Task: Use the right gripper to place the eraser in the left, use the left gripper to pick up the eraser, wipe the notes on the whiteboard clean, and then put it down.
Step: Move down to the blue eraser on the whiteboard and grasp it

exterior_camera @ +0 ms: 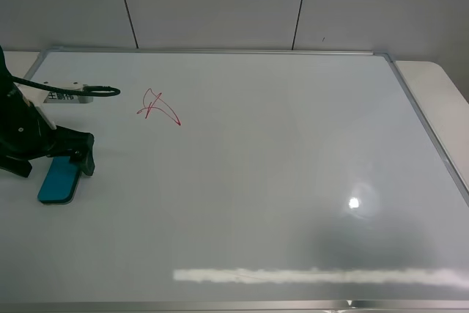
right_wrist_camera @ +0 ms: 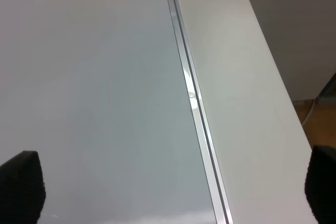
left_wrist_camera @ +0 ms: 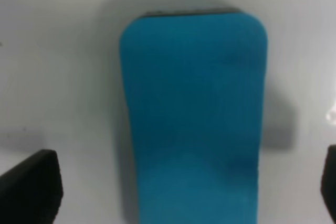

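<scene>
I should close my left gripper on the teal eraser (exterior_camera: 59, 181). My left gripper's fingers reach down beside the eraser's long sides, so they would hold the eraser if I closed now.
The teal eraser (exterior_camera: 59, 181) lies flat on the whiteboard (exterior_camera: 278, 166) near its left edge. My left gripper (exterior_camera: 57, 160) hangs low over the eraser's far end, open, with one black finger on each side. In the left wrist view the eraser (left_wrist_camera: 194, 114) fills the middle and the fingertips (left_wrist_camera: 31, 187) stand wide apart beside it, not touching. The red notes (exterior_camera: 157, 106) are on the board up and to the right of the eraser. My right gripper (right_wrist_camera: 168, 192) is open and empty over the board's right frame; it is out of the exterior view.
A black cable (exterior_camera: 88, 91) and a white label (exterior_camera: 62, 96) run along the left arm. The silver frame (right_wrist_camera: 194, 103) separates the board (right_wrist_camera: 94, 87) from the white table (right_wrist_camera: 241, 93). Glare spots lie on the board's lower right (exterior_camera: 355, 202).
</scene>
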`<state>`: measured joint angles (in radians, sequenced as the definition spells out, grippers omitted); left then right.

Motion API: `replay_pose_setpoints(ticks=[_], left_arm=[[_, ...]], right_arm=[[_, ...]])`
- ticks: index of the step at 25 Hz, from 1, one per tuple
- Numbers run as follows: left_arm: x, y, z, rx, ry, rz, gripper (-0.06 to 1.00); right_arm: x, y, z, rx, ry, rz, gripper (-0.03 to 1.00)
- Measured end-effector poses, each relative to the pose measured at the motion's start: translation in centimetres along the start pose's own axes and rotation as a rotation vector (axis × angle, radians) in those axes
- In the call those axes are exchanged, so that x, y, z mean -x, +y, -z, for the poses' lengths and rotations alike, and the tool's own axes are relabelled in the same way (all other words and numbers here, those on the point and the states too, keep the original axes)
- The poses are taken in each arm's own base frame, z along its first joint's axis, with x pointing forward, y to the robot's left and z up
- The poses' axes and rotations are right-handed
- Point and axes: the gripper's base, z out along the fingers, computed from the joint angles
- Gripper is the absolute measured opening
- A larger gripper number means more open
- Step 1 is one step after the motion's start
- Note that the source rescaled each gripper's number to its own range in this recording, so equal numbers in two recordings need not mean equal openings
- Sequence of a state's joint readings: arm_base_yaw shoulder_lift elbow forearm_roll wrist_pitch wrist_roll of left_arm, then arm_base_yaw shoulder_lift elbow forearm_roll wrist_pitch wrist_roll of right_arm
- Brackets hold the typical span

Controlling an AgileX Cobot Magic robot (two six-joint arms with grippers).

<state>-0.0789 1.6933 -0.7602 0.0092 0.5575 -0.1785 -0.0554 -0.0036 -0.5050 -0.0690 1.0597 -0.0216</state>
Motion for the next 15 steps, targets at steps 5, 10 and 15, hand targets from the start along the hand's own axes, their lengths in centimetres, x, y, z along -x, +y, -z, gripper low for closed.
replay_pose_setpoints(ticks=[5, 10, 15], left_arm=[[0.0, 0.0, 0.0, 0.0, 0.0, 0.0, 1.0], [-0.04, 0.0, -0.38, 0.002, 0.013, 0.0, 1.0], [-0.04, 0.0, -0.59, 0.003, 0.018, 0.0, 1.0]], right_arm=[[0.0, 0.0, 0.0, 0.0, 0.0, 0.0, 1.0], [0.0, 0.0, 0.0, 0.0, 0.0, 0.0, 1.0], [0.0, 0.0, 0.0, 0.0, 0.0, 0.0, 1.0]])
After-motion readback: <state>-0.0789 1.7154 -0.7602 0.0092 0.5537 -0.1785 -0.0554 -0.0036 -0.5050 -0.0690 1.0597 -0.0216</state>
